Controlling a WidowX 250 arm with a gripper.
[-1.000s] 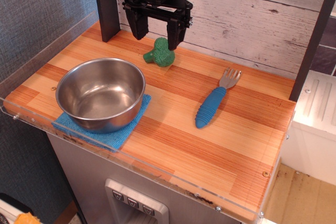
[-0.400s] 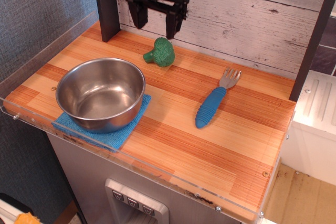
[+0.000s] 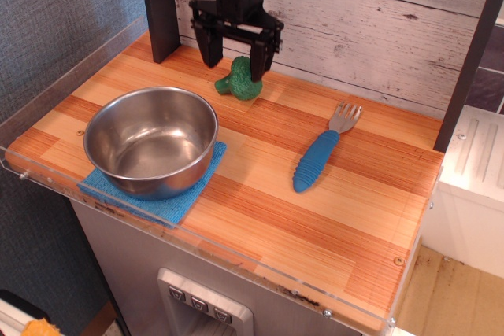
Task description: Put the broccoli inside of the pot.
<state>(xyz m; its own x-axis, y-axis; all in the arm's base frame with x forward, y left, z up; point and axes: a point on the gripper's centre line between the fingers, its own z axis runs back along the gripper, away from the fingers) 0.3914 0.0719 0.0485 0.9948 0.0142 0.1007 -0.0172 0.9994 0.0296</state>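
Next, my gripper grabs the broccoli by its bumpy floret head (image 3: pixel 245 82) to put the small green broccoli inside the pot (image 3: pixel 150 140).
The small green broccoli (image 3: pixel 240 82) lies on the wooden counter near the back wall. My black gripper (image 3: pixel 235 64) hangs right over it with its jaws open, one finger to the left of the floret and one at its right, low and close to it. The fingers hold nothing. The pot (image 3: pixel 150 140), a shiny steel bowl, stands empty at the front left, apart from the broccoli and the gripper.
A blue cloth (image 3: pixel 161 201) lies under the pot. A fork with a blue handle (image 3: pixel 319 157) lies to the right. A dark post (image 3: pixel 160 7) stands at the back left, a clear rim (image 3: pixel 197 252) along the front edge.
The gripper shifted back, then came down over the broccoli, staying open. The broccoli and pot have not moved.
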